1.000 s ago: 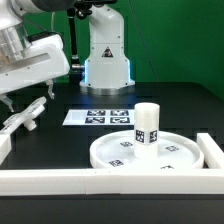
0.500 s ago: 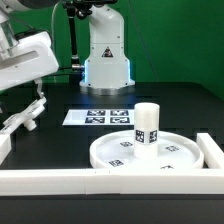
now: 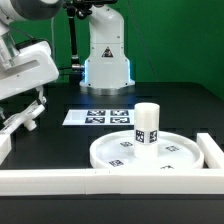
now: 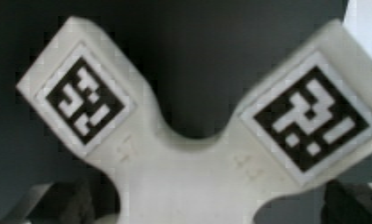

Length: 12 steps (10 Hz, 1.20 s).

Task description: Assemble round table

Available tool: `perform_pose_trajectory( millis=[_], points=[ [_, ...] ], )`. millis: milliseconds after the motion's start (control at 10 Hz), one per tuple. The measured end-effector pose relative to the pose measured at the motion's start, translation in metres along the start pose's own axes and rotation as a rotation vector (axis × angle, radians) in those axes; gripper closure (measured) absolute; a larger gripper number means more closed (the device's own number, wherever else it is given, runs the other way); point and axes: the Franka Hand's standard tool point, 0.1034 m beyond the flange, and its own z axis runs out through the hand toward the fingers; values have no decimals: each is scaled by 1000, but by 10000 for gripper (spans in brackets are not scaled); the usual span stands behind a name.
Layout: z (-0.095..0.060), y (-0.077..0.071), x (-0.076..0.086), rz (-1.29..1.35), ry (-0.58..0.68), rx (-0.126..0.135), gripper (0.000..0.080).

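Observation:
My gripper grabs the cross-shaped base by its middle (image 4: 179,180) next, and then it fits the base onto the cylinder leg.
The cross-shaped base (image 3: 27,116) lies at the exterior view's left edge. My gripper (image 3: 18,101) hangs just over it. The wrist view is filled by that base (image 4: 186,160): two of its white arms spread out, each with a black-and-white tag. My gripper (image 4: 201,206) is open, and its dark fingers (image 4: 62,200) stand on either side of the base's middle. Whether they touch it I cannot tell. The round disc (image 3: 104,150) lies flat at centre right, with the short cylinder leg (image 3: 147,122) upright on it.
The marker board (image 3: 100,117) lies behind the disc. A long white rail (image 3: 60,181) runs along the front and another (image 3: 212,150) along the exterior view's right. The robot's white pedestal (image 3: 107,55) stands at the back.
The hand has shifted a little toward the exterior view's left and sunk slightly over the cross-shaped base. The base, disc and leg have not moved.

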Motion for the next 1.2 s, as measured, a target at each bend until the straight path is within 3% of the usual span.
perform_pose_trajectory(
  millis=[300, 1200],
  points=[
    [8, 0, -4, 0, -14, 8, 151],
    [11, 0, 0, -38, -18, 8, 151]
  ],
)
